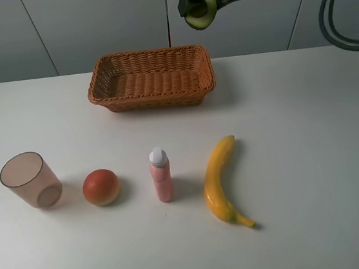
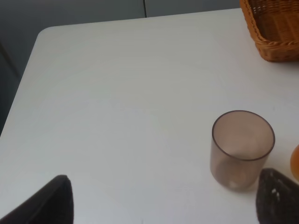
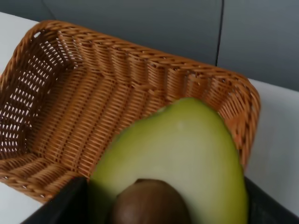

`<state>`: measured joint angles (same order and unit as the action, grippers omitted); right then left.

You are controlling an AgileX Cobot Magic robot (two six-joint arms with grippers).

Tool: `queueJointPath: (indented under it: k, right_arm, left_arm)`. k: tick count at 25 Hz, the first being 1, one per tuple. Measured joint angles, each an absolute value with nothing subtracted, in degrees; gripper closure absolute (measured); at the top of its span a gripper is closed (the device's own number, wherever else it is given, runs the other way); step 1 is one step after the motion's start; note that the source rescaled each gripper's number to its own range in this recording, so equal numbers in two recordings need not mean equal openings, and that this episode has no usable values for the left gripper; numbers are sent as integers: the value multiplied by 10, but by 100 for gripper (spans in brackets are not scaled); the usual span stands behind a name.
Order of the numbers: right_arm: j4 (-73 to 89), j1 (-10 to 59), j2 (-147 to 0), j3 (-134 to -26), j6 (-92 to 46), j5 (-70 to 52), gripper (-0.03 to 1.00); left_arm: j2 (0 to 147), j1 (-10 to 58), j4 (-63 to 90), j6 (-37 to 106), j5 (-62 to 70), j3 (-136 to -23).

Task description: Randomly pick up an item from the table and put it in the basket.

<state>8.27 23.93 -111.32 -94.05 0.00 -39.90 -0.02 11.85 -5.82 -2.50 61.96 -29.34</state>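
The avocado's lower edge (image 1: 201,26) hangs well above the basket's end rim, so my right gripper lowers the avocado inward, before it releases the avocado.
My right gripper (image 1: 202,5) is high at the top of the exterior view, shut on the halved avocado (image 1: 201,13), above the right end of the brown wicker basket (image 1: 150,79). In the right wrist view the avocado (image 3: 182,158), yellow-green flesh with a brown pit, fills the front, with the empty basket (image 3: 93,107) below it. My left gripper (image 2: 163,200) is open and empty over the white table (image 2: 117,93); its dark fingers (image 2: 275,196) show at the frame's edge.
A translucent brownish cup (image 1: 30,180), a round red-orange fruit (image 1: 101,187), a pink bottle with a white cap (image 1: 161,174) and a yellow banana (image 1: 220,180) lie in a row on the table (image 1: 295,128). The cup (image 2: 241,149) stands near my left gripper.
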Motion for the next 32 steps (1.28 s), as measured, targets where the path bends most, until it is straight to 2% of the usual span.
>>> queueJointPath:
  k: [3, 9, 18, 19, 20, 21, 22, 23, 25, 32]
  right_arm:
    - [87, 251, -1182, -980, 0, -383, 97]
    - [100, 256, -1288, -994, 0, -334, 97]
    - [96, 256, -1318, -996, 0, -322, 97]
    - [96, 256, -1318, -996, 0, -322, 93]
    - [95, 256, -1318, -996, 0, -322, 73]
    - [94, 256, -1318, -996, 0, -321, 40]
    - [93, 256, -1318, -996, 0, -317, 18]
    - [91, 256, -1318, -996, 0, -316, 6]
    - [90, 256, -1318, -996, 0, -316, -1]
    - [83, 256, -1303, -1008, -14, -349, -3]
  left_arm:
    - [0, 119, -58, -25, 620, -293]
    - [0, 119, -58, -25, 620, -293]
    - [0, 119, -58, -25, 620, -293]
    - [0, 119, -58, -25, 620, -293]
    - [0, 119, -58, -25, 620, -293]
    - [0, 119, -58, -25, 620, -293]
    - [0, 119, -58, -25, 620, -293]
    - [0, 119, -58, -25, 620, -293]
    - [0, 119, -58, -25, 620, -293]
    - [0, 119, -58, -25, 620, -293]
